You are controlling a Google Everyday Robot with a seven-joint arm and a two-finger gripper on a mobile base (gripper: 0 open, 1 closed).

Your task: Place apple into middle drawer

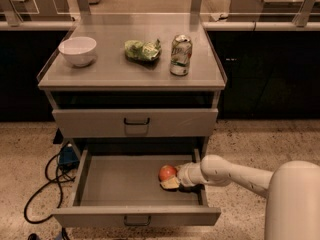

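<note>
The apple's bottom [166, 177] meets its shadow on the drawer bottom, inside the drawer's side, so my gripper opens next, and the apple would stay there.
The middle drawer [120, 181] is pulled out, a wide grey metal tray with a flat floor and a dark loop handle on its front. The apple [167, 171], red-orange with a paler patch, is low over the drawer floor at its right side. My gripper [169, 177], at the end of the white arm that reaches in from the right, is shut on the apple. One pale finger [171, 184] shows just in front of the fruit, and the other is hidden behind it.
On the cabinet top [105, 69] stand a white bowl [77, 50], a green snack bag [142, 50] and a silver-and-green drink can [180, 55]. The drawer above [135, 122] is closed. A black cable [42, 184] lies on the floor to the left.
</note>
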